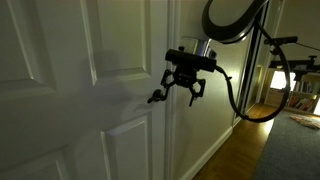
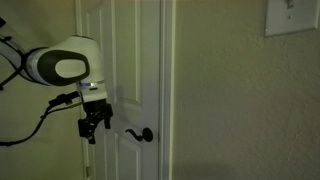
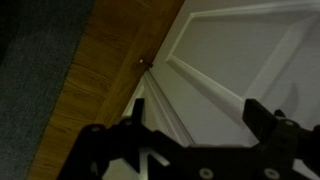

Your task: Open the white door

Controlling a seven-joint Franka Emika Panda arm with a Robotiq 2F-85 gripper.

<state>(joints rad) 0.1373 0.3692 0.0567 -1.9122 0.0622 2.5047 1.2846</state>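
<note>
My gripper grabs the dark lever handle by its protruding arm next, fingers on either side of that arm, to pull the white door open.
The white door with raised panels fills the left of an exterior view and stands in the middle of the other exterior view. Its small dark lever handle sticks out from the door's edge and also shows in an exterior view. My gripper hangs open and empty just beside the handle, apart from it; it also shows in an exterior view, to the left of the handle. In the wrist view the two open fingers frame a door panel with nothing between them.
An off-white wall with a light switch stands beside the door. Wooden floor and grey carpet lie below. A door stop sits at the baseboard. A lit room with furniture lies beyond the doorway.
</note>
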